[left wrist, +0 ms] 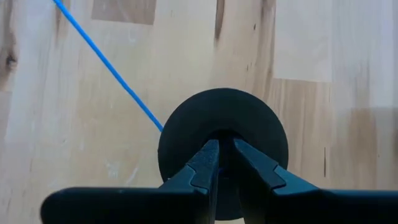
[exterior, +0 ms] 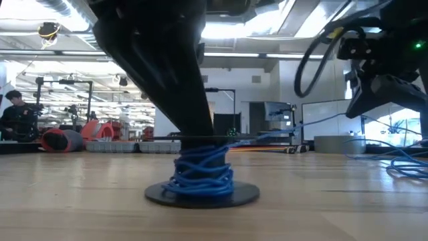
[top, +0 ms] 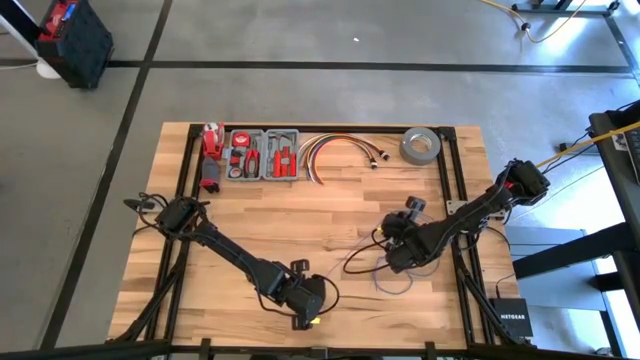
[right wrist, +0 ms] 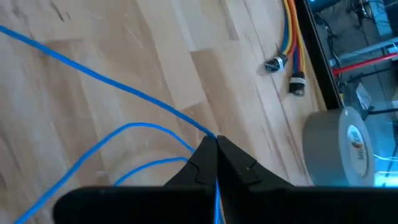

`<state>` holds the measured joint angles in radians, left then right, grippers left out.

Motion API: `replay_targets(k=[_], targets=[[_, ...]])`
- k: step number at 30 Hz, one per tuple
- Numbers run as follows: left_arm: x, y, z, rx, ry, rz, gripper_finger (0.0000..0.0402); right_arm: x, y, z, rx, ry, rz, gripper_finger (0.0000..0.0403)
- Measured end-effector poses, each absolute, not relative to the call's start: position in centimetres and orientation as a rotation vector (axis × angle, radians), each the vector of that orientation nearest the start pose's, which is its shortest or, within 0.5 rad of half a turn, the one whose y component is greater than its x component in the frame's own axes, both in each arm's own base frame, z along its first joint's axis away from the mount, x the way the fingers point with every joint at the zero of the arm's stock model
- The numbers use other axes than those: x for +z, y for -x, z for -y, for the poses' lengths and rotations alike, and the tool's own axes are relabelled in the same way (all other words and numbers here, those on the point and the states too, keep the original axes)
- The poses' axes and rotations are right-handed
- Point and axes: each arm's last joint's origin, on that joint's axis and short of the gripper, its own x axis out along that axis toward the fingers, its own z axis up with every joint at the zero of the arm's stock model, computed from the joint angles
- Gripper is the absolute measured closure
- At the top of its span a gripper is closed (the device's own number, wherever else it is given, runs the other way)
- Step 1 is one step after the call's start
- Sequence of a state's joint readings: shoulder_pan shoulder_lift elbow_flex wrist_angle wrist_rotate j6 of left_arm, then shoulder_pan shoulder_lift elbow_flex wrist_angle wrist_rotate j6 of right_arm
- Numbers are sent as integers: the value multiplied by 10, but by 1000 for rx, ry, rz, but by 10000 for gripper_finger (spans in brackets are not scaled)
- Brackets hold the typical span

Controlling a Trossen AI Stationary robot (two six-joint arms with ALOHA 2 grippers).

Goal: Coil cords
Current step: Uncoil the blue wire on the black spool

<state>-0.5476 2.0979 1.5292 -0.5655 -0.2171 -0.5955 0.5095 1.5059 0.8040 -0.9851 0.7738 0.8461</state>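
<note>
My right gripper holds the blue wire high above the table. It should keep holding the wire a little longer, as it's still too early to let go.
A black round spool (exterior: 200, 194) lies flat on the wooden table near its front edge. Thin blue wire is wound in a coil (exterior: 200, 175) round the part that stands up from the spool's middle. My left gripper (left wrist: 225, 144) comes down onto that middle and is shut on it. From the coil a strand of the wire (exterior: 294, 127) runs up to my right gripper (right wrist: 216, 142), which is shut on it right of centre (top: 392, 255). Loose loops of the wire (top: 388, 280) lie on the table under the right gripper. My left gripper has its two fingers (left wrist: 205, 162) close together at the hole in the spool's middle, slanting down from above. The fingers hide the place of contact. The spool rests flat on the table, with the coil just below the fingertips. My right gripper pinches a single strand of the blue wire (right wrist: 208, 132) at its fingertips, slanting down from the table's right. The strand toward the spool runs straight and clear of the table. The rest drops slack into loops on the wood (right wrist: 134, 127).
Along the far edge stand a grey tool tray (top: 262, 155), a bundle of red, yellow and white cables with plug ends (top: 340, 150) and a grey tape roll (top: 421, 146). Bare wood lies between the two arms.
</note>
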Motion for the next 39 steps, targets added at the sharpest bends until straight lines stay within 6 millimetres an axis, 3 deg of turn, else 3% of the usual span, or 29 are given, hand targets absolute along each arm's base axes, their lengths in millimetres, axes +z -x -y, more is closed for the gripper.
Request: replay_targets(k=[19,22,27,31,39], targets=[[166,-374,217,19,104,-1080,361,167,-227,-105,-549,102,-934,373],[166,-374,217,20,103,-1078,361,168,-230,-107,-516,107,-915,344],[166,-374,217,22,102,-1076,361,170,-236,-112,-409,139,-918,265],[166,-374,216,24,101,-1074,361,186,-242,-120,-260,130,-1011,210],[166,-374,216,23,103,-1075,361,221,-252,-131,-90,67,-1087,171]])
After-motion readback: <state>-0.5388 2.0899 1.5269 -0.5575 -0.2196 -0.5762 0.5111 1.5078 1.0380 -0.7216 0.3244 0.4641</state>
